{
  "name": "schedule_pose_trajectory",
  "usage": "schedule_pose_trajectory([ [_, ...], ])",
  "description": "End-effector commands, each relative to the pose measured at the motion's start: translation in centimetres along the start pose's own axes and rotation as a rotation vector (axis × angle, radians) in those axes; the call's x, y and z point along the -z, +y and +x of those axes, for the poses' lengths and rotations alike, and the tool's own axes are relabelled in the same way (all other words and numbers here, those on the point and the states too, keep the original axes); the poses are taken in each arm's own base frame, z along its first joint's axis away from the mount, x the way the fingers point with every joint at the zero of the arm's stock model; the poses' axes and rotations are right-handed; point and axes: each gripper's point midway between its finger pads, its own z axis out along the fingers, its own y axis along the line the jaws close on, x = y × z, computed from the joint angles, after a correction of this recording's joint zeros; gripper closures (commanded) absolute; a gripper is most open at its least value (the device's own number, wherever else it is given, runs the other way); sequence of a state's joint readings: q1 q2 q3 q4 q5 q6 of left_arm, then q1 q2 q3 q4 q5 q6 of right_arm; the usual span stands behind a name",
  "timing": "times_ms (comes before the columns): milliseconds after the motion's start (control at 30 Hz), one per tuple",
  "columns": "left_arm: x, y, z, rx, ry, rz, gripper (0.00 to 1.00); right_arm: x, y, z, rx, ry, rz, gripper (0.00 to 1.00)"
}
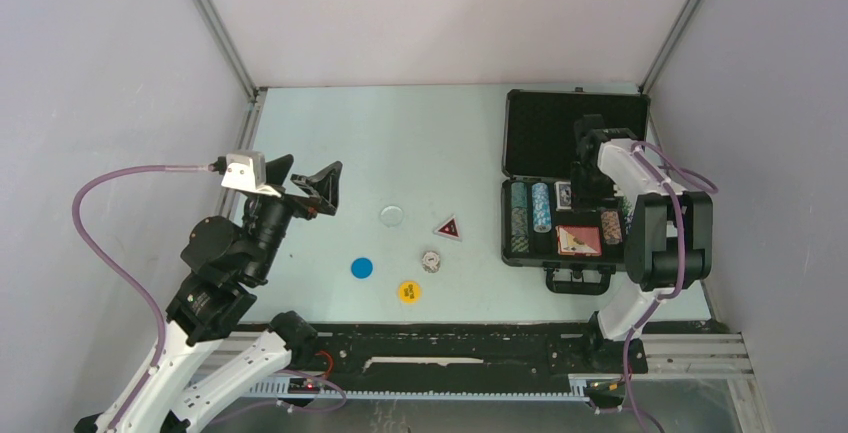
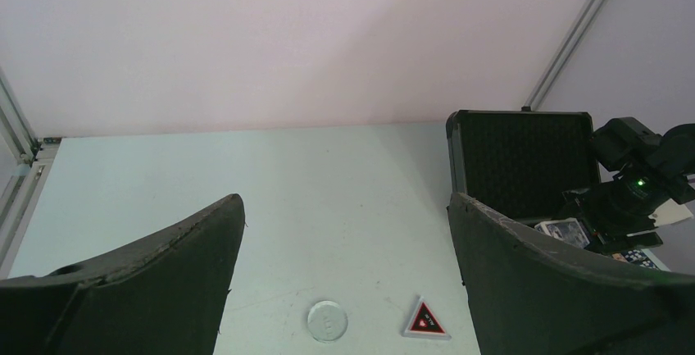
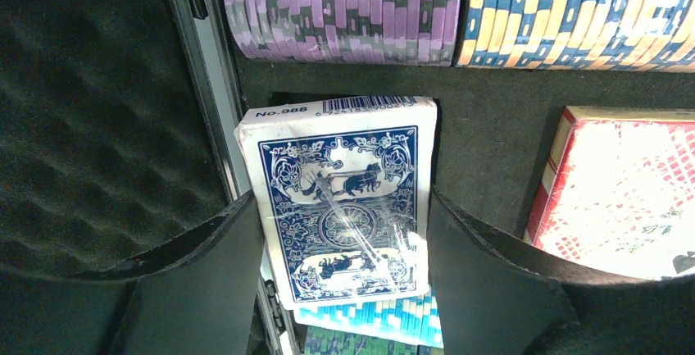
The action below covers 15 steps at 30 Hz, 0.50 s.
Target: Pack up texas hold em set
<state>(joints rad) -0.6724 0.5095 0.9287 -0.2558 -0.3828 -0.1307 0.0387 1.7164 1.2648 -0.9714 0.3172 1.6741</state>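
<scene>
My right gripper should release now: the tilted blue deck would land, as only a thin dark margin of the slot shows beside it.
The black case (image 1: 505, 218) lies open at the right, its foam lid (image 1: 570, 133) laid back. Striped chip rows (image 1: 519, 215) and a red deck (image 1: 579, 240) sit in its tray. My right gripper (image 1: 580, 188) reaches into the case. In the right wrist view its fingers (image 3: 221, 257) press both long sides of the blue deck (image 3: 340, 158), which sits tilted over its slot and the hinge edge. Purple chips (image 3: 344, 11) and yellow-blue chips (image 3: 574, 15) lie beyond it. My left gripper (image 1: 310, 188) hovers open at the table's left, nothing between its fingers (image 2: 164, 273).
Loose on the table lie a clear round button (image 1: 391, 215), a red triangular button (image 1: 448, 229), a blue disc (image 1: 361, 267), a yellow disc (image 1: 408, 292) and a small whitish round piece (image 1: 430, 260). Walls enclose the table at the back and on both sides.
</scene>
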Motion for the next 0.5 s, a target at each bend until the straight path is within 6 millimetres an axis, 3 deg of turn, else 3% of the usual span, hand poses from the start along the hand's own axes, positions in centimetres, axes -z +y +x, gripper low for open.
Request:
schedule_pose_trajectory([
  [0, -0.1, 0.0, -0.2, -0.006, -0.019, -0.003, 0.00, 0.1, -0.8, -0.9, 0.010, -0.044, 0.024, 0.77],
  [200, -0.1, 0.1, -0.3, -0.006, -0.022, -0.005, 0.00, -0.4, -1.5, -0.7, 0.025, -0.075, 0.079, 0.73],
  [467, -0.1, 0.0, -0.2, -0.007, -0.018, -0.002, 0.00, 1.5, -1.0, -0.4, 0.083, -0.091, 0.025, 0.30],
])
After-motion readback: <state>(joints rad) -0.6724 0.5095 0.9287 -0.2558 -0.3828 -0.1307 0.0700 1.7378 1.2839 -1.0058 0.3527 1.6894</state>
